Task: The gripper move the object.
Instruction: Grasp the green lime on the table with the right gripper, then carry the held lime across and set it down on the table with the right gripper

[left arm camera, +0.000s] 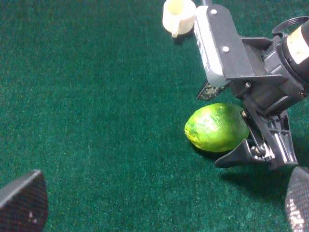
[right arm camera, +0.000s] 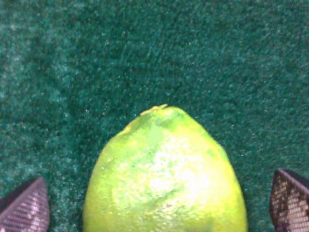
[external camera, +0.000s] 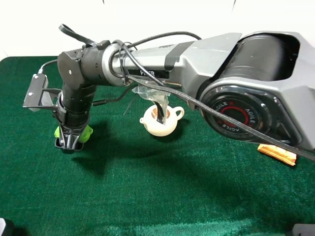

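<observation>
My right gripper should grab the green lime-like fruit by its rounded middle next. Then it can move the fruit over the green cloth.
The green lime-like fruit lies on the green cloth at the left. My right gripper has reached across to it and points down, with one finger on each side of the fruit. In the right wrist view the fruit fills the space between the fingertips, with gaps on both sides, so the right gripper is open. The left wrist view shows the fruit resting on the cloth beside the right gripper's fingers. My left gripper is open, empty and well short of the fruit.
A cream teapot stands mid-table under the right arm. A small cream cup stands beyond the fruit. An orange wrapped packet lies at the right. The green cloth covers the table.
</observation>
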